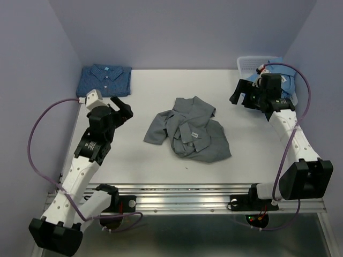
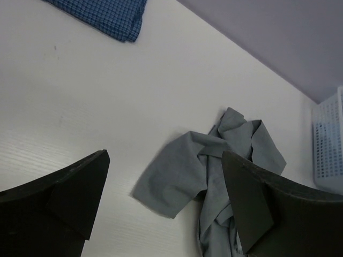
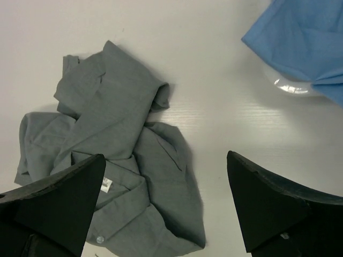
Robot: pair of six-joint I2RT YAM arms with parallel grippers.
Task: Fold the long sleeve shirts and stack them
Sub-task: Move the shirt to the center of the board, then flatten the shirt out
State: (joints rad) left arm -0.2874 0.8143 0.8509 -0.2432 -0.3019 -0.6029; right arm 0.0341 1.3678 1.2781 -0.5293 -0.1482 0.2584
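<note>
Next, my left gripper grabs the grey shirt's outlying end [image 1: 153,137] [image 2: 156,200] opposite my right gripper's side, to stretch the shirt open for folding.
A plain grey long sleeve shirt [image 1: 187,128] lies crumpled mid-table, collar and label facing up [image 3: 107,134]; one sleeve sticks out toward the left arm [image 2: 177,176]. A dark blue patterned shirt [image 1: 104,79] sits folded at the back left corner [image 2: 107,16]. A light blue shirt [image 1: 288,81] hangs out of the basket at the back right [image 3: 300,37]. My left gripper [image 1: 124,107] hovers open left of the grey shirt [image 2: 165,160], holding nothing. My right gripper [image 1: 241,95] is open and empty, above the table right of the grey shirt [image 3: 166,158].
A white plastic mesh basket [image 1: 252,63] stands in the back right corner, also in the left wrist view [image 2: 328,144]. Lilac walls close off the back and both sides. A metal rail [image 1: 182,195] runs along the near edge between the arm bases.
</note>
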